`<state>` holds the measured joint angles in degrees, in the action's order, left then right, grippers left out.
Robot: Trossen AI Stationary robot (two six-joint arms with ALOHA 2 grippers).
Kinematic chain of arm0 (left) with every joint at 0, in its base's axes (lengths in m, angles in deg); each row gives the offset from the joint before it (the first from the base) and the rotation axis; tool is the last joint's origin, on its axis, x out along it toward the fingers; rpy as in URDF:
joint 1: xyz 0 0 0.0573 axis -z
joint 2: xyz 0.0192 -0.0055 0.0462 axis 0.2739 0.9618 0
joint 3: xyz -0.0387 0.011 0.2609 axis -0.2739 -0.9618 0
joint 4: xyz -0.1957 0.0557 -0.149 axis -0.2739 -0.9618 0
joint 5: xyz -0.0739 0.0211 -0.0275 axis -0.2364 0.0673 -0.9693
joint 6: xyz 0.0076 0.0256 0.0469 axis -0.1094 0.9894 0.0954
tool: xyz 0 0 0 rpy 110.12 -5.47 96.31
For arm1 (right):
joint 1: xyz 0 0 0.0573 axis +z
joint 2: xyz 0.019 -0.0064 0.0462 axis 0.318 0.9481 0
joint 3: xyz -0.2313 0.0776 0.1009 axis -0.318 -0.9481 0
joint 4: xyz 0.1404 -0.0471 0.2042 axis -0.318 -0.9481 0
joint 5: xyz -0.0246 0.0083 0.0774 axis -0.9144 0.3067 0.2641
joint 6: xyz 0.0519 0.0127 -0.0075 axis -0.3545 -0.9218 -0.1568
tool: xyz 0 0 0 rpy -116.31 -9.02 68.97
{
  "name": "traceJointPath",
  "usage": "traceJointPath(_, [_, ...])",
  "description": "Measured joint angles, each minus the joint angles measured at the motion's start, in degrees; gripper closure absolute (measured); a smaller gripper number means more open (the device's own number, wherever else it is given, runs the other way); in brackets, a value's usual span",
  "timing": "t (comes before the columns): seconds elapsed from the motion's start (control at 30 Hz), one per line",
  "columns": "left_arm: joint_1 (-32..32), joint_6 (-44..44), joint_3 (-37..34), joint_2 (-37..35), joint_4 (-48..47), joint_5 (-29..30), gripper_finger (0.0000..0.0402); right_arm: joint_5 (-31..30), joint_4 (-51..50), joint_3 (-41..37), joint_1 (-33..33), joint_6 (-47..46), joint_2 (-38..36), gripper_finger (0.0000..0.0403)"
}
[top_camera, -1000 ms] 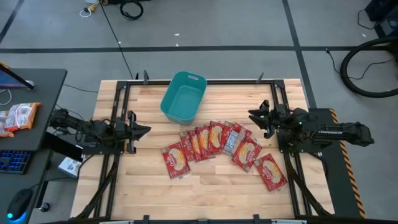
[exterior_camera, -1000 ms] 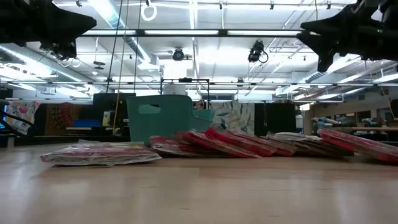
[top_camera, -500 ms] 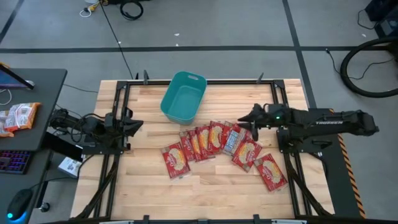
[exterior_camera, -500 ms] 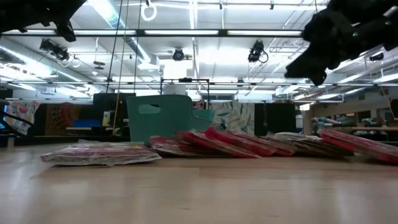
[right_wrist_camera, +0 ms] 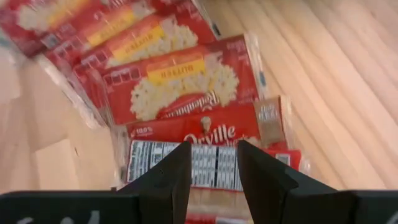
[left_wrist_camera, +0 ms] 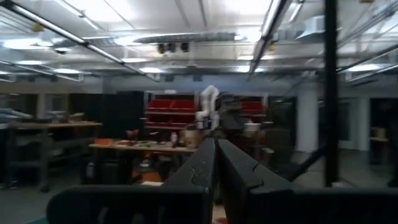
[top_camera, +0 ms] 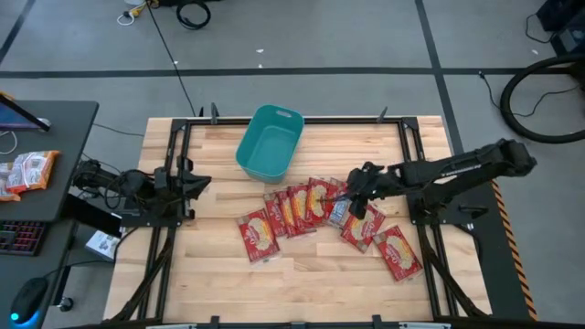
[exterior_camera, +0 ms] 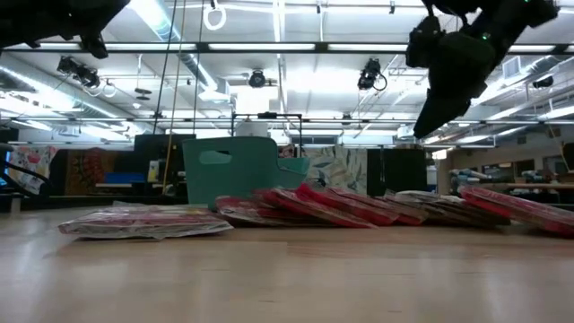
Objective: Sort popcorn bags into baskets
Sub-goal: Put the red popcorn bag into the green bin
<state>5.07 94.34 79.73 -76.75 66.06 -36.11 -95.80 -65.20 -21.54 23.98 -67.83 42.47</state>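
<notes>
My right gripper takes hold of the popcorn bag by its red edge next. Then it sorts the bag into the teal bin (top_camera: 270, 146).
Several red popcorn bags (top_camera: 311, 206) lie overlapping in a row on the wooden table; one lies apart at the near left (top_camera: 258, 235) and one at the near right (top_camera: 398, 251). The teal bin (top_camera: 270, 146) stands at the far middle with no bags in it. My right gripper (top_camera: 355, 203) is open and tipped down, just above a bag that shows its pale printed back (right_wrist_camera: 205, 163). In the low view it (exterior_camera: 425, 124) hangs clear above the bags. My left gripper (top_camera: 206, 183) is shut and held high at the table's left side.
Orange-and-white packets (top_camera: 27, 172) lie on a dark side desk beyond the table's left edge. Black frame rails (top_camera: 174, 164) run along the table's left and right sides. Bare wood lies along the near edge (top_camera: 302, 283).
My right gripper has swung from the table's right side toward the row of bags, tipped downward and come lower over them. My left gripper has drawn back slightly toward the table's left edge. The bags and the bin have not moved.
</notes>
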Motion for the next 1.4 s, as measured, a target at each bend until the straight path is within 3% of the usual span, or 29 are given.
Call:
traceJointPath(0.17, [0.0, 0.0, 0.0, 0.0, -1.2, 4.9, 0.0337, -1.6, -6.2, 6.9, 5.0, -6.8, 7.3, 0.0267])
traceJointPath(0.33, [0.0, -0.2, 0.0, 0.0, -3.6, 5.6, 0.0263, -1.5, -14.2, 14.7, 9.4, -13.9, 15.3, 0.0252])
traceJointPath(0.47, [0.0, -2.5, 0.0, 0.0, -5.9, 5.6, 0.023, -1.1, -21.4, 21.6, 13.0, -20.0, 22.7, 0.0231])
traceJointPath(0.7, [0.0, -4.9, 0.0, 0.0, -8.4, 4.5, 0.0224, 0.1, -34.0, 34.5, 17.9, -28.9, 36.5, 0.0204])
traceJointPath(0.93, [0.0, -5.9, -0.1, 0.0, -9.2, 4.3, 0.0224, 5.4, -41.4, 43.1, 19.5, -35.0, 46.9, 0.0176])
traceJointPath(1.13, [0.0, -5.9, -0.1, 0.0, -9.2, 4.2, 0.0224, 6.4, -44.1, 46.4, 20.2, -38.6, 51.8, 0.0155])
traceJointPath(1.4, [0.0, -6.2, -0.1, 0.0, -9.2, 4.2, 0.0224, 1.8, -45.8, 46.2, 20.9, -45.2, 54.3, 0.0155])
